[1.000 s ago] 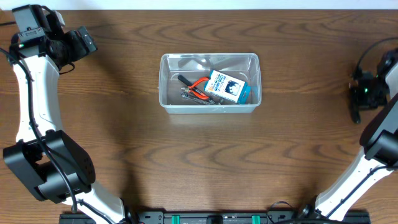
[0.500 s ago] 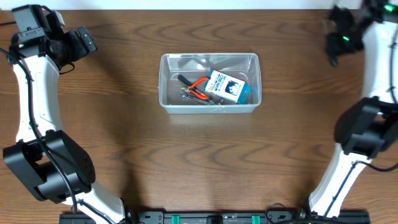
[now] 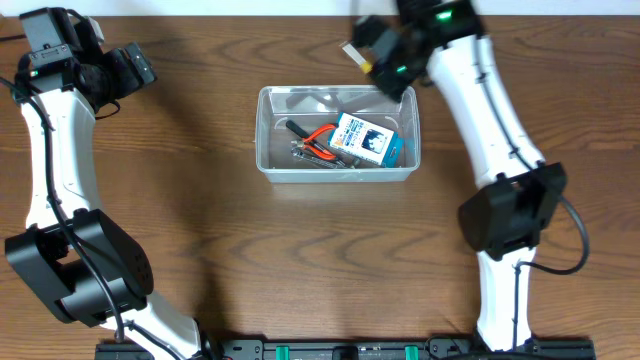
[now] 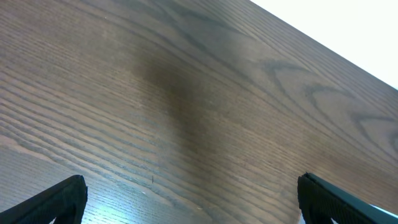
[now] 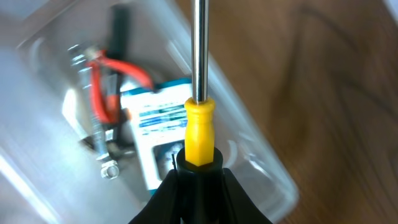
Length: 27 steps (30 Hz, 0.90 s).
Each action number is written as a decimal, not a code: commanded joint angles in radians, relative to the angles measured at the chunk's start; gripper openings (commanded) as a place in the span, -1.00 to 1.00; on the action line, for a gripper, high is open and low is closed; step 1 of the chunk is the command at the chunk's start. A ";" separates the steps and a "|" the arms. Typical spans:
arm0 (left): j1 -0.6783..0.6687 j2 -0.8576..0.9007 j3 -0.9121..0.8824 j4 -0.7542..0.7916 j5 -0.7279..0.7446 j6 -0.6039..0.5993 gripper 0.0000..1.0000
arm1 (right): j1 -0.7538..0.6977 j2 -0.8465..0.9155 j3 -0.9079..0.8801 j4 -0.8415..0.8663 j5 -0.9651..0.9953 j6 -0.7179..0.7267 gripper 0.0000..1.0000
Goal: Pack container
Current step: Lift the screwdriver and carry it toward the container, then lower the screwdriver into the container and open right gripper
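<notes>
The screwdriver should stay in my right gripper for now, and I need to lower it about 11 cm into the container before letting go. The screwdriver has its metal shaft (image 3: pixel 352 53) sticking out past the container's back rim (image 3: pixel 335 87) in the overhead view.
The clear plastic container (image 3: pixel 264 130) stands mid-table and holds red-handled pliers (image 3: pixel 318 138), metal tools and a small blue-and-white box (image 3: pixel 366 140). My right gripper (image 3: pixel 385 55), blurred by motion, hangs over the container's back right corner. In the right wrist view it (image 5: pixel 199 177) is shut on a screwdriver (image 5: pixel 199 124) with a yellow-and-black handle, whose metal shaft points out past the container's back rim. My left gripper (image 3: pixel 135 65) is open and empty at the far left; its wrist view (image 4: pixel 193 199) shows bare wood, the white beyond the table's back edge and a bit of the container.
The table's back edge (image 3: pixel 250 12) runs just behind both grippers. The arm bases stand at the front edge (image 3: pixel 340 350).
My right arm has swung from the table's right edge along the back to over the container's back right corner. The left arm and the container's contents have not moved.
</notes>
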 commanded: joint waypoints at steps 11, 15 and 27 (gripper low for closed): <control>0.001 -0.016 0.016 -0.003 0.009 -0.005 0.96 | 0.130 0.018 -0.109 -0.040 0.146 -0.146 -0.88; 0.001 -0.016 0.016 -0.003 0.009 -0.005 0.96 | 0.123 0.034 -0.199 -0.013 0.146 -0.146 -0.86; 0.000 -0.016 0.016 -0.003 0.009 -0.005 0.96 | 0.123 0.034 -0.298 0.031 0.071 -0.134 0.60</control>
